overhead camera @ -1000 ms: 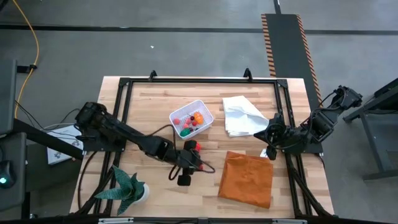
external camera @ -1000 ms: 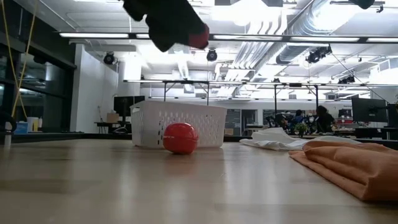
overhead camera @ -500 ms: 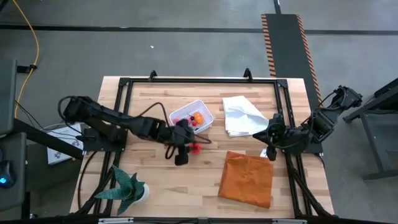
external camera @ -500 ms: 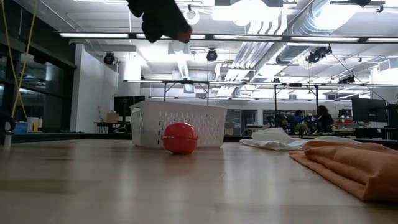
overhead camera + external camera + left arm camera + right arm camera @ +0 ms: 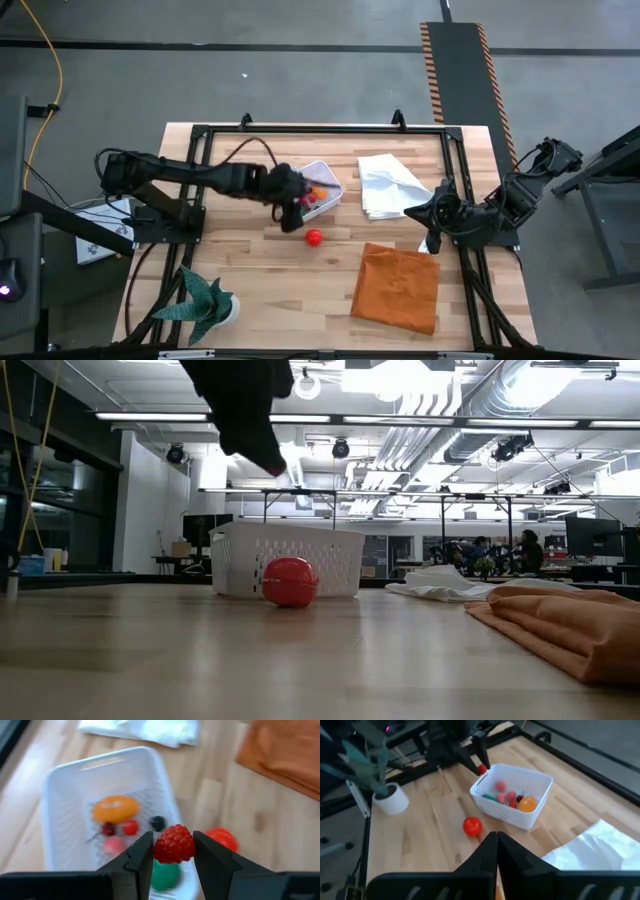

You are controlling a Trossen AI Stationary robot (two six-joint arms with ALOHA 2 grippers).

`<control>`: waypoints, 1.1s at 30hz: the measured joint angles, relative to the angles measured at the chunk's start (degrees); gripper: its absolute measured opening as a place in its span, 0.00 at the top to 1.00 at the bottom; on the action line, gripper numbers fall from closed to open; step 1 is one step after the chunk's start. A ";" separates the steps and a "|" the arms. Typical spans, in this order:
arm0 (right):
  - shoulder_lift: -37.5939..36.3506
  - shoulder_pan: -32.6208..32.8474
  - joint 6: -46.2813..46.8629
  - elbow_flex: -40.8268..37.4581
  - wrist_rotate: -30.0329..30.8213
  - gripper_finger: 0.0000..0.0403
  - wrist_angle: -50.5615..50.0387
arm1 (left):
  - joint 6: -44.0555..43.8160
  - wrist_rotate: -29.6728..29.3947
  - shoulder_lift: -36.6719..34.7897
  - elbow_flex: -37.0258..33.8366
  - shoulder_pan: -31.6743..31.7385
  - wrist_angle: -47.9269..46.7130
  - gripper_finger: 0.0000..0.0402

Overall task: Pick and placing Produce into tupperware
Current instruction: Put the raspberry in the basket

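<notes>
My left gripper should move the raspberry about 8 cm across, over the middle of the tupperware, before letting go, because the red raspberry (image 5: pixel 174 845) is still hanging high over the tupperware's near rim (image 5: pixel 181 826).
The white mesh tupperware (image 5: pixel 322 183) stands on the table's far middle. In it lie an orange piece (image 5: pixel 115 808), a green one (image 5: pixel 165 875) and small red and dark ones. My left gripper (image 5: pixel 300 207) hangs over the tub's near edge, shut on a red raspberry-like piece (image 5: pixel 174 844). A red ball (image 5: pixel 314 237) rests on the wood just in front of the tub. My right gripper (image 5: pixel 415 212) waits shut, off the table, beside the white cloth at the right. My left gripper pinches the raspberry's two sides (image 5: pixel 161 848) between its two fingers. The fingers slant down from the table's left. The berry is lifted clear, above the tub's rim (image 5: pixel 481 768).
A crumpled white cloth (image 5: pixel 390 185) lies at the far right and a folded orange cloth (image 5: pixel 397 287) at the near right. A green spiky potted plant (image 5: pixel 205 305) stands at the near left corner. A black frame (image 5: pixel 320 128) runs around the table.
My left gripper has swung from the table's near middle toward the far edge and risen a little, carrying the raspberry up to the tub's near edge. It has tipped and rolled somewhat on the way. The red ball has stayed in place.
</notes>
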 joint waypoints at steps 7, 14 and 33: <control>0.00 -0.02 0.01 0.00 4.38 1.00 1.24 | 0.69 1.02 0.00 0.00 8.30 -0.14 0.71; 0.02 -1.92 0.02 0.00 5.55 1.00 3.85 | 0.84 1.75 0.02 0.00 12.99 -0.14 0.71; 0.02 -8.89 -0.42 0.00 4.28 1.00 4.13 | 2.24 2.84 0.07 0.00 13.79 -0.45 0.71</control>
